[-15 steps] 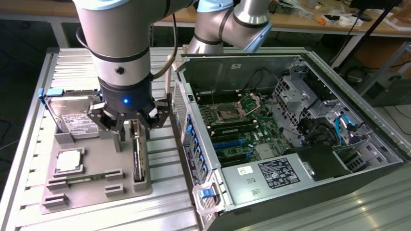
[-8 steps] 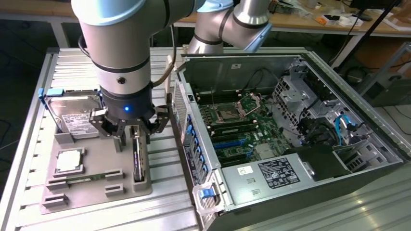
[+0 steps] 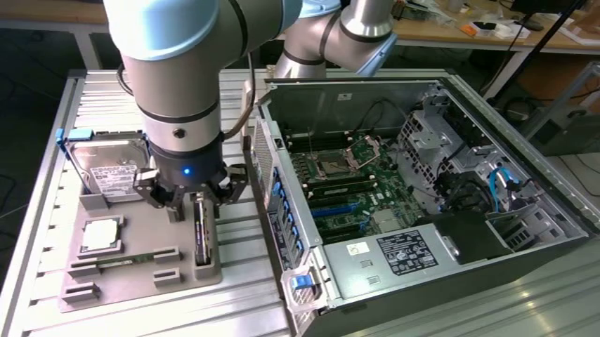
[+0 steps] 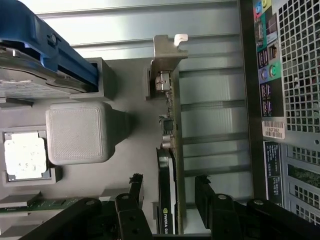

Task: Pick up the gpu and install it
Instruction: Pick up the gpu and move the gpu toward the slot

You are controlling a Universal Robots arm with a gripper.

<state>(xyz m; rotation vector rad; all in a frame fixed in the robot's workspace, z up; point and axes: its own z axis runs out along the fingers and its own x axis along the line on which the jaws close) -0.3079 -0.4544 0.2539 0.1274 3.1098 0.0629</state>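
The robot's fingers are beside both sides of the GPU [image 3: 201, 239], above the grey tray, so the gripper should close on the GPU now.
The gpu [image 3: 201, 239] is a thin dark card standing on edge in a slot of the grey holder tray [image 3: 140, 284], at the exterior view's left of the computer case. In the wrist view the gpu [image 4: 167, 130] appears edge-on, with its pale metal bracket [image 4: 167, 55] at the far end. My gripper [image 3: 195, 205] hangs just above the card's back end. The gripper [image 4: 169, 195] is open, one finger on each side of the card, with a gap showing on both sides.
The open computer case [image 3: 403, 182] lies at the exterior view's right, motherboard exposed; its rear panel [image 4: 285, 100] is close beside the tray. The tray also holds a hard drive [image 3: 108, 168] in a blue frame, a processor chip [image 3: 101, 235] and a green memory stick [image 3: 117, 261].
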